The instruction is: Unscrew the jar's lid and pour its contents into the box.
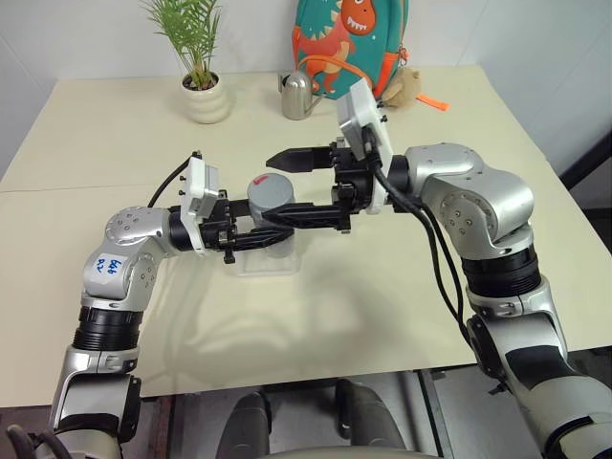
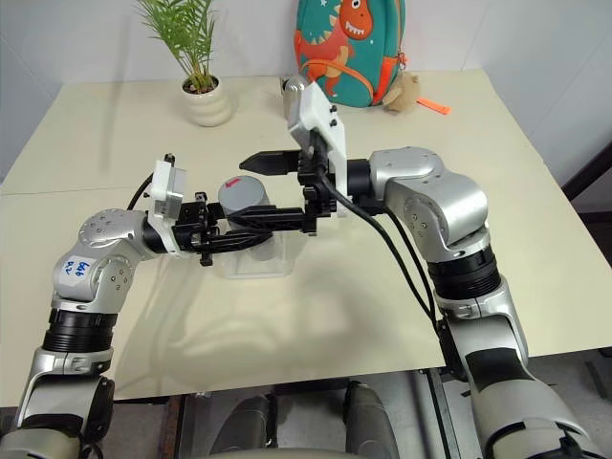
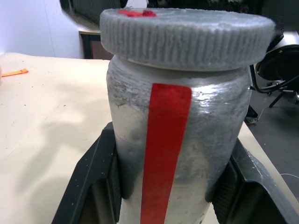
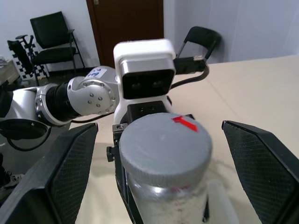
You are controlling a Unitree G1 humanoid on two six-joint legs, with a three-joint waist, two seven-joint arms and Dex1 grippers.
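My right gripper is ready to close on the lid. Its fingers are on either side of the grey ribbed lid [image 4: 165, 147] above the jar [image 4: 168, 203] in the right wrist view.
The jar [image 1: 271, 205] stands upright in the air, a red stripe [image 3: 164, 154] running down its frosted side. My left gripper [image 1: 251, 232] is shut on its body, one black finger [image 3: 91, 186] on each side. The grey ribbed lid [image 4: 163, 145] sits on top of the jar and carries a small red mark. My right gripper [image 1: 268, 188] comes in level from the right and is open, its fingers [image 4: 70, 173] flanking the lid without touching it. The transparent box [image 1: 264, 264] lies on the table right under the jar. I cannot make out the contents through the jar's wall.
At the back of the table stand a potted plant [image 1: 205, 92], a silver watering can [image 1: 296, 96], a dinosaur backpack [image 1: 349, 43] and a small plush toy [image 1: 406, 88]. An orange strip [image 1: 432, 100] lies beside the toy. The table's front edge [image 1: 316, 371] is close to me.
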